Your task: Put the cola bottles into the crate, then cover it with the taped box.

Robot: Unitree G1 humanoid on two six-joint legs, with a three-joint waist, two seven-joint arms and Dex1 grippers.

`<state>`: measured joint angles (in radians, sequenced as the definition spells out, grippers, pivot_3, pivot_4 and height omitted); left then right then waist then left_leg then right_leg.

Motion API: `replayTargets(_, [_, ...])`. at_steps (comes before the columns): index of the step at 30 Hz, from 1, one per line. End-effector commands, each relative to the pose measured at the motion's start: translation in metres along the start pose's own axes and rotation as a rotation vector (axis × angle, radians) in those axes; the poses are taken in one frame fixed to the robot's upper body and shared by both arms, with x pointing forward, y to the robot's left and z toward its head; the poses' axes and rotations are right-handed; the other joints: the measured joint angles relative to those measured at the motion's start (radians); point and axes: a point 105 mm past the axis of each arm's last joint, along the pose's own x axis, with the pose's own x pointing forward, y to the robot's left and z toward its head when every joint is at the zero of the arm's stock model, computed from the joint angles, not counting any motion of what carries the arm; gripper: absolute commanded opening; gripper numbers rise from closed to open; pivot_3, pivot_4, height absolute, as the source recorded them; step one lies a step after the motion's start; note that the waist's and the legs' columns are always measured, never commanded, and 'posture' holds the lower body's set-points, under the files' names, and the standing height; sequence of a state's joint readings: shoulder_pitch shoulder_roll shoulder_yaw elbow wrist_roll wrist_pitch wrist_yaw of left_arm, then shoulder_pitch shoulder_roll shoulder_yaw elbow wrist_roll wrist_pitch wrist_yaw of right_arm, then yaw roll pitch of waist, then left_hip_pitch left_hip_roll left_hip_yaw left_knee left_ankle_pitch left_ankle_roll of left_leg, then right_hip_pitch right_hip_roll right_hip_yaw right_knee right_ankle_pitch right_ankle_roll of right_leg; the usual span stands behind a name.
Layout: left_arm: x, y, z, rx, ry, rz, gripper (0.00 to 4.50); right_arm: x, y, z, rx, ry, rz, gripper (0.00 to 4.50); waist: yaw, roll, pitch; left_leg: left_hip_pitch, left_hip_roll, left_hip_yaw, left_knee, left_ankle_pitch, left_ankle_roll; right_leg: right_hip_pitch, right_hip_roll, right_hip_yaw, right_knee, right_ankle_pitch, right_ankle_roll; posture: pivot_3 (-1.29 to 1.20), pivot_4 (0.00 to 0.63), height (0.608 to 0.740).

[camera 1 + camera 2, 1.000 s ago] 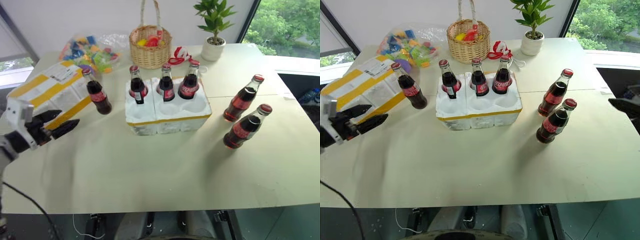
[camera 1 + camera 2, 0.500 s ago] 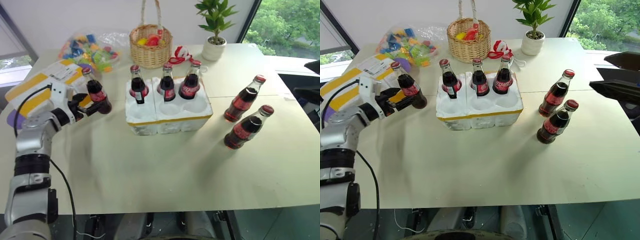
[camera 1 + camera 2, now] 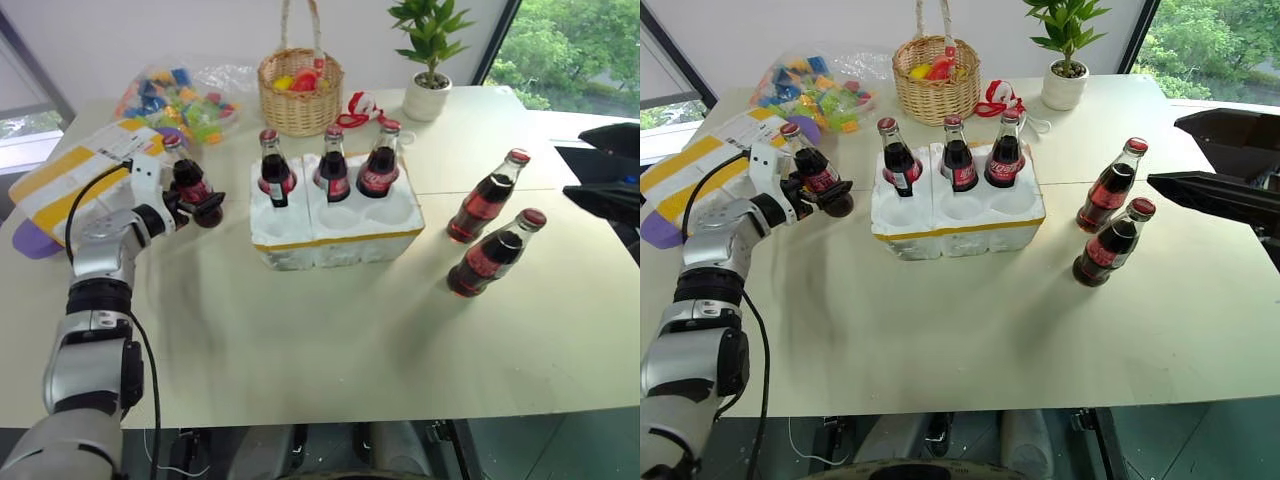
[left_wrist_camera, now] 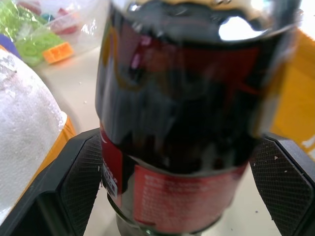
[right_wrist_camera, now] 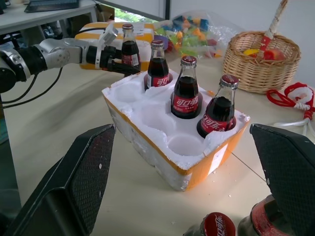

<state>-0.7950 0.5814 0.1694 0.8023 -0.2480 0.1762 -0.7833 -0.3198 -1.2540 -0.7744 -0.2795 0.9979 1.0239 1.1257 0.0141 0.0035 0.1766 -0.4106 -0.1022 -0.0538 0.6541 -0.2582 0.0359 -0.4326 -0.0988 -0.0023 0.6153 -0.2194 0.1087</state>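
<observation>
The bottle's red label (image 3: 195, 186) (image 4: 182, 199) has my fingers on either side of it, so my left gripper should close on the bottle now.
The white foam crate (image 3: 340, 240) stands mid-table with three cola bottles (image 3: 333, 165) in its back wells. A fourth cola bottle (image 3: 188, 180) stands on the table left of the crate. My left gripper (image 3: 203, 203) is open around its lower body, one finger (image 4: 81, 184) on each side. Two more cola bottles (image 3: 487, 200) (image 3: 495, 255) stand on the table right of the crate. My right gripper (image 3: 1165, 150) hovers open and empty at the right edge, beyond those two. The taped box (image 3: 60, 185) lies at the far left, behind my left arm.
Along the far side stand a wicker basket (image 3: 300, 95), a bag of colourful toys (image 3: 180, 100), a potted plant (image 3: 430, 70) and a red-and-white trinket (image 3: 362, 108). A purple object (image 3: 35, 240) lies by the taped box.
My left gripper has travelled forward from the table's left edge to the loose bottle and now straddles it. My right gripper has come in from the right edge.
</observation>
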Motion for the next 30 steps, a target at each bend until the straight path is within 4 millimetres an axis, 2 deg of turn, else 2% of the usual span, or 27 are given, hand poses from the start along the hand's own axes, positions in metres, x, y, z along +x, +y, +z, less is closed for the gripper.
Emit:
replayTargets(1, [0.001, 0.003, 0.012, 0.03, -0.037, 0.005, 4.47, 0.0, 0.005, 0.006, -0.028, -0.024, 0.012, 4.5, 0.0, 0.0, 0.0, 0.0, 0.0, 0.0, 0.0, 0.0, 0.0, 0.0, 0.0, 0.0, 0.0, 0.0, 0.0, 0.0, 0.15, 0.732])
replayTargets(4, [0.0, 0.002, 0.014, 0.029, -0.058, -0.005, 3.62, 0.0, 0.005, 0.005, -0.024, -0.021, 0.012, 4.5, 0.0, 0.0, 0.0, 0.0, 0.0, 0.0, 0.0, 0.0, 0.0, 0.0, 0.0, 0.0, 0.0, 0.0, 0.0, 0.0, 0.15, 0.732])
replayTargets(6, [0.0, 0.001, 0.015, 0.032, -0.059, -0.016, 2.78, 0.0, 0.005, 0.005, -0.023, -0.02, 0.012, 4.5, 0.0, 0.0, 0.0, 0.0, 0.0, 0.0, 0.0, 0.0, 0.0, 0.0, 0.0, 0.0, 0.0, 0.0, 0.0, 0.0, 0.15, 0.732])
replayTargets(10, [-0.002, -0.004, 0.024, 0.05, -0.065, -0.055, 2.82, 0.001, 0.002, 0.0, -0.013, -0.005, 0.0, 4.5, 0.001, -0.001, 0.001, 0.0, 0.0, 0.0, 0.0, 0.0, 0.0, 0.0, 0.0, 0.0, 0.0, 0.0, 0.0, 0.0, 0.15, 0.732])
replayTargets(13, [-0.016, -0.009, 0.051, 0.036, -0.11, -0.147, 2.82, 0.002, -0.001, -0.007, -0.015, 0.007, -0.021, 4.5, 0.0, -0.005, 0.003, -0.001, 0.0, 0.0, 0.0, 0.0, 0.0, -0.001, 0.0, 0.0, 0.0, 0.0, 0.0, 0.0, 0.15, 0.732])
replayTargets(15, [-0.032, -0.018, 0.073, 0.038, -0.129, -0.249, 2.82, 0.002, -0.003, -0.01, -0.003, 0.006, -0.037, 4.5, -0.003, -0.006, 0.004, -0.004, 0.0, 0.0, 0.002, 0.0, 0.0, -0.003, 0.0, 0.0, 0.001, 0.0, 0.0, 0.0, 0.15, 0.732])
replayTargets(17, [-0.052, -0.03, 0.093, 0.053, -0.131, -0.364, 2.82, 0.002, -0.004, -0.013, 0.013, 0.007, -0.039, 4.5, -0.007, -0.007, 0.004, -0.016, 0.001, 0.0, 0.009, 0.002, -0.003, -0.014, 0.001, 0.0, 0.007, 0.0, 0.0, 0.0, 0.15, 0.732])
replayTargets(22, [-0.093, -0.055, 0.123, 0.046, -0.096, -0.592, 2.82, 0.003, -0.004, -0.021, 0.042, 0.016, -0.047, 4.5, -0.004, -0.006, 0.004, -0.017, 0.0, 0.0, 0.011, 0.003, -0.006, -0.015, 0.0, 0.0, 0.011, 0.0, 0.0, 0.0, 0.15, 0.732])
replayTargets(24, [-0.093, -0.064, 0.137, 0.061, -0.115, -0.629, 2.82, 0.004, -0.005, -0.021, 0.047, 0.006, -0.048, 4.5, 0.001, -0.005, 0.004, -0.015, 0.0, 0.0, 0.011, 0.001, -0.001, -0.014, 0.0, 0.0, 0.012, 0.0, 0.0, 0.0, 0.15, 0.732])
replayTargets(27, [-0.08, -0.076, 0.149, 0.074, -0.149, -0.646, 2.82, 0.006, -0.005, -0.022, 0.052, -0.006, -0.051, 4.5, 0.018, -0.005, 0.004, -0.013, 0.0, -0.003, 0.013, 0.001, -0.002, -0.01, 0.001, -0.002, 0.012, 0.0, 0.0, 0.0, 0.15, 0.732])
replayTargets(29, [-0.067, -0.091, 0.147, 0.091, -0.148, -0.69, 2.82, 0.008, -0.007, -0.024, 0.056, -0.02, -0.064, 4.5, 0.025, -0.006, 0.004, -0.013, 0.0, -0.002, 0.014, 0.001, -0.002, -0.01, 0.0, -0.002, 0.012, 0.0, 0.0, 0.0, 0.15, 0.732])
replayTargets(30, [-0.058, -0.1, 0.14, 0.112, -0.132, -0.721, 2.82, 0.01, -0.009, -0.025, 0.067, -0.04, -0.078, 4.5, 0.026, -0.006, 0.004, -0.013, 0.0, -0.002, 0.014, 0.001, -0.001, -0.01, 0.0, -0.002, 0.011, 0.0, 0.0, 0.0, 0.15, 0.732])
